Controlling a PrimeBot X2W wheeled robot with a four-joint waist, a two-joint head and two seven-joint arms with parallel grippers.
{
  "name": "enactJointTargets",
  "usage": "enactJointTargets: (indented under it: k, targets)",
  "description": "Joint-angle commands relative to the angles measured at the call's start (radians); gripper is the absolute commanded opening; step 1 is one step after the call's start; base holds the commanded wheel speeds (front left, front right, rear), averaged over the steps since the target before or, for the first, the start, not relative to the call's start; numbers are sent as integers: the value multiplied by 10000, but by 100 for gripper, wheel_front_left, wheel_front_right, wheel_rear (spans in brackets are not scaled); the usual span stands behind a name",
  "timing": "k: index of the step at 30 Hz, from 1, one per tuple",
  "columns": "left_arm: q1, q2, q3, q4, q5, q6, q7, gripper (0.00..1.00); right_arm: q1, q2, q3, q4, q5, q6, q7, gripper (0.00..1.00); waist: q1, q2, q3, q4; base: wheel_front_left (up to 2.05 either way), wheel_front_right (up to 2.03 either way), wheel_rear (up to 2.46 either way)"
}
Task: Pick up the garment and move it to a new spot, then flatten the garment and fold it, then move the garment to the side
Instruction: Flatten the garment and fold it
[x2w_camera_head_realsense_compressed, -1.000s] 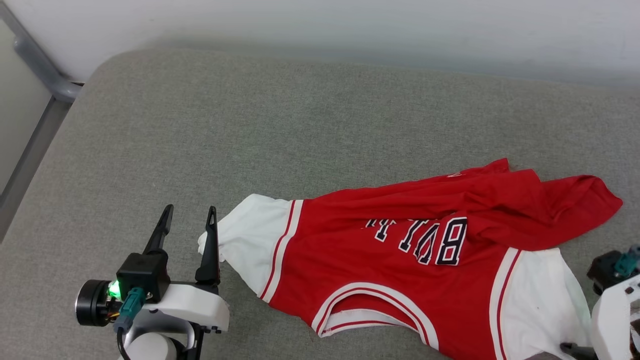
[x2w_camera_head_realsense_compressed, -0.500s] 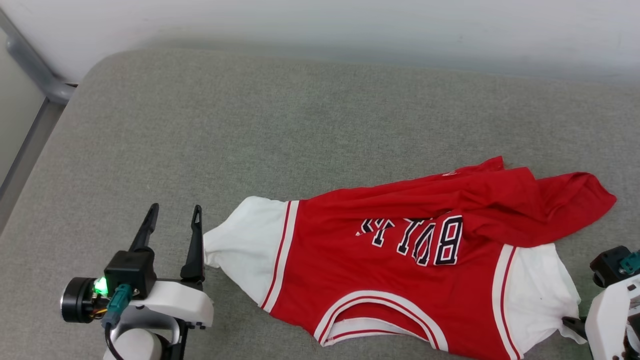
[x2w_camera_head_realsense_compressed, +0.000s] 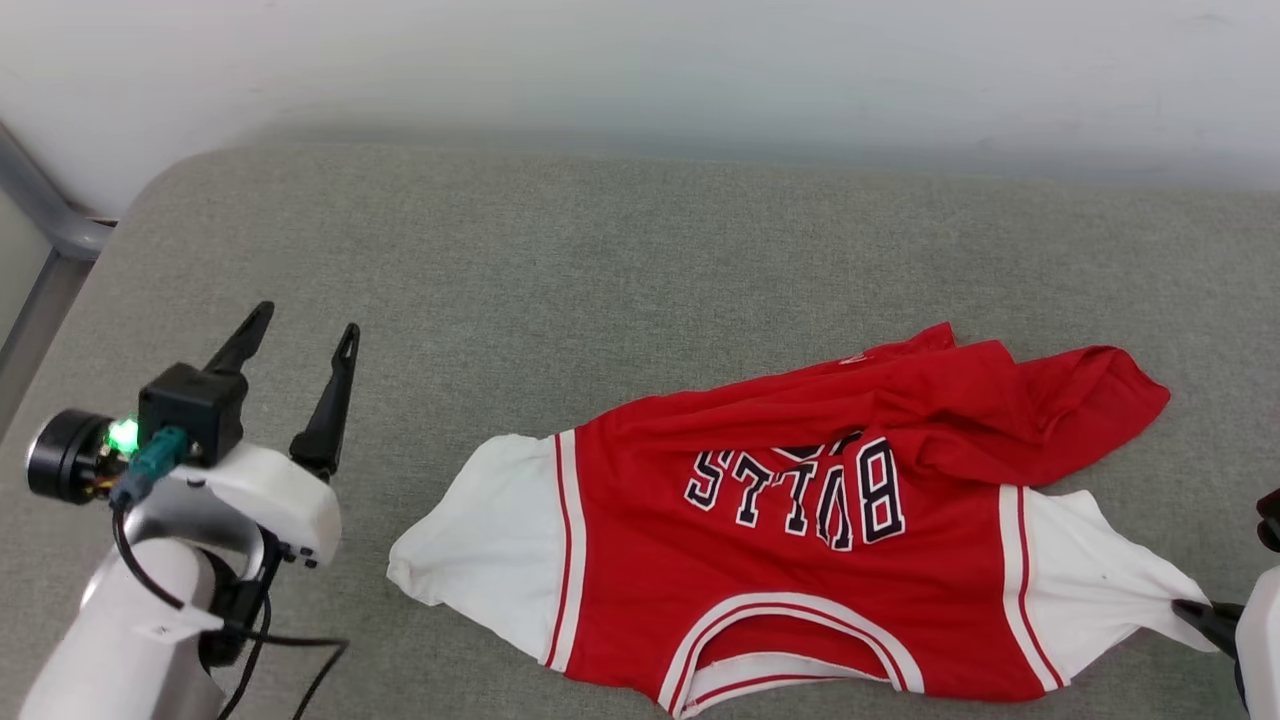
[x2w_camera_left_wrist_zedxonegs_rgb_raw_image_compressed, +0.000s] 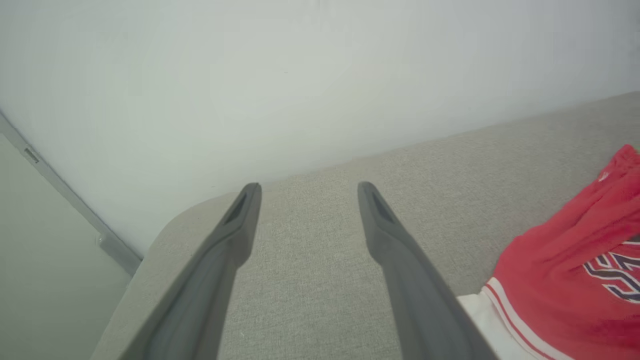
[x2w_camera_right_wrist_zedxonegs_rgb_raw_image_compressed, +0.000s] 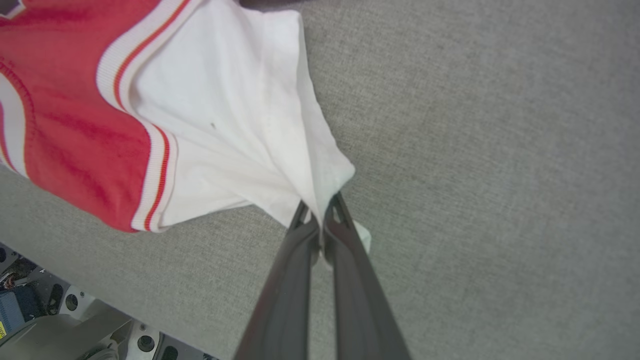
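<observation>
The garment's white sleeve lies flat up to its puckered cuff. My left gripper picks up the garment by that sleeve's creased tip (x2w_camera_head_realsense_compressed: 411, 575) next.
The red garment (x2w_camera_head_realsense_compressed: 800, 560) lies on the grey cushion with its collar toward me and the "BULLS" lettering upside down. Its far hem is bunched in folds at the upper right. The left white sleeve (x2w_camera_head_realsense_compressed: 490, 560) lies flat and free. My left gripper (x2w_camera_head_realsense_compressed: 305, 325) stands open, well left of that sleeve and touching nothing; its wrist view shows the gripper (x2w_camera_left_wrist_zedxonegs_rgb_raw_image_compressed: 308, 187) over bare cushion with the garment (x2w_camera_left_wrist_zedxonegs_rgb_raw_image_compressed: 575, 295) at the right edge. My right gripper (x2w_camera_right_wrist_zedxonegs_rgb_raw_image_compressed: 320, 210) is shut on the tip of the right white sleeve (x2w_camera_right_wrist_zedxonegs_rgb_raw_image_compressed: 225, 115), pulling it taut; its finger (x2w_camera_head_realsense_compressed: 1195, 615) shows at the lower right.
The grey cushion (x2w_camera_head_realsense_compressed: 600, 280) runs back to a white wall (x2w_camera_head_realsense_compressed: 640, 70), with a rounded corner at the far left. A grey metal frame (x2w_camera_head_realsense_compressed: 45, 215) stands beyond that corner. Part of the robot's base (x2w_camera_right_wrist_zedxonegs_rgb_raw_image_compressed: 45, 325) shows past the cushion's near edge.
The left gripper has drawn away left from the left sleeve, still open. The right sleeve has been pulled outward, and all of the lettering has come into sight. The head camera has shifted.
</observation>
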Motion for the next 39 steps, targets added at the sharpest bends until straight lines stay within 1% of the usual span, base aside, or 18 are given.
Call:
enactJointTargets:
  k: [1,4,7,9,13,15,18,20,23,27,31,35,38,39]
  targets:
    - [-290,132,-111,-3,-132,-265,422,100,158,-9,-53,-60,-49,-14,-79,0,0,-1,41,-48,0,0,0]
    - [-872,488,-314,-89,-467,-792,1571,100,212,112,-123,-135,-78,-14,-82,0,0,-1,95,-123,0,0,0]
    - [-1214,786,-612,-190,-1022,-1100,2982,100,228,213,-163,-171,-132,-14,-86,0,0,-1,136,-188,0,0,0]
    - [-1407,1068,-880,-258,-1515,-1219,4124,100,238,289,-170,-178,-157,-14,-92,0,0,-1,162,-218,0,0,0]
    - [-1722,1594,-1492,-519,-2644,-1309,6195,100,165,384,-183,-200,-236,-14,-64,0,0,-1,226,-274,0,0,0]
    - [-1764,1837,-1850,-603,-3273,-1318,7023,100,89,431,-175,-225,-244,-14,-37,0,0,-1,272,-311,0,0,0]
    - [-1872,2303,-2428,-795,-3943,-1319,7920,100,-56,492,-124,-267,-280,-14,-10,0,0,-1,373,-400,0,0,0]
    - [-1871,2439,-2765,-819,-4411,-1321,8315,100,-143,521,-108,-285,-306,-14,-19,0,0,-1,447,-436,0,0,0]
    - [-1935,2689,-3254,-723,-4779,-1323,8747,100,-250,560,-64,-331,-324,-13,5,0,0,-1,596,-503,0,0,0]
    - [-1999,2758,-3957,-426,-5096,-1324,9096,100,-422,567,-56,-399,-362,-14,37,0,0,-1,808,-576,0,0,0]
    - [-2201,2794,-4517,24,-5216,-1325,9121,100,-590,619,-8,-466,-421,-14,78,0,0,-1,1035,-648,0,0,0]
    - [-2319,2643,-5010,735,-5270,-1325,8979,100,-748,677,70,-511,-456,-13,96,0,0,-1,1227,-714,0,0,0]
    - [-2275,2565,-5518,1245,-5186,-1313,8903,100,-818,681,115,-526,-481,-14,100,0,0,-1,1338,-748,0,0,0]
    - [-2241,2585,-5827,1386,-5114,-1312,8973,100,-847,682,129,-524,-495,-13,98,0,0,-1,1361,-757,0,0,0]
